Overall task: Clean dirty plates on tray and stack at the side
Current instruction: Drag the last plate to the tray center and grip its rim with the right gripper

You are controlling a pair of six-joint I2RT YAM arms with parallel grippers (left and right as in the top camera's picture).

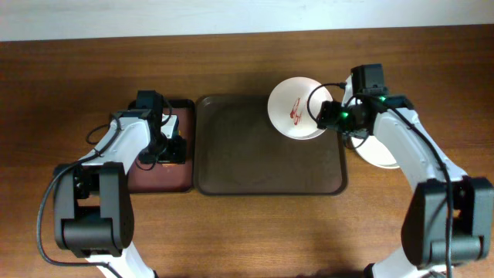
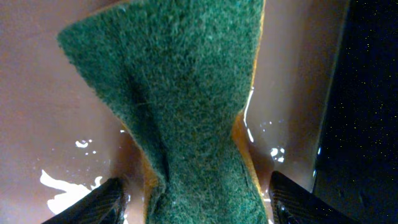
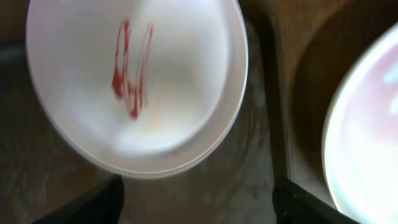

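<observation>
The green scouring sponge (image 2: pixel 186 93) needs its end free to clean the smeared plate, so the robot's left gripper should grab it across its long sides.
A white plate (image 1: pixel 296 108) with a red smear lies at the far right corner of the dark brown tray (image 1: pixel 262 166), overhanging its rim. It also shows in the right wrist view (image 3: pixel 134 74), slightly blurred. My right gripper (image 1: pixel 320 116) is open and empty (image 3: pixel 196 199), just short of that plate's near edge, over the tray floor (image 3: pixel 249 180). A second pale plate (image 1: pixel 382 154) lies on the table right of the tray, partly under my right arm (image 3: pixel 367 137). My left gripper (image 1: pixel 166 145) is open, its fingers either side of a green scouring sponge (image 2: pixel 186 93). No mint-green plate is distinguishable.
The sponge lies in a narrower maroon tray (image 1: pixel 154 176) with a black rim (image 2: pixel 367 93), left of the brown tray; its floor (image 2: pixel 43 93) looks wet. Bare wooden table (image 1: pixel 247 232) runs along the front.
</observation>
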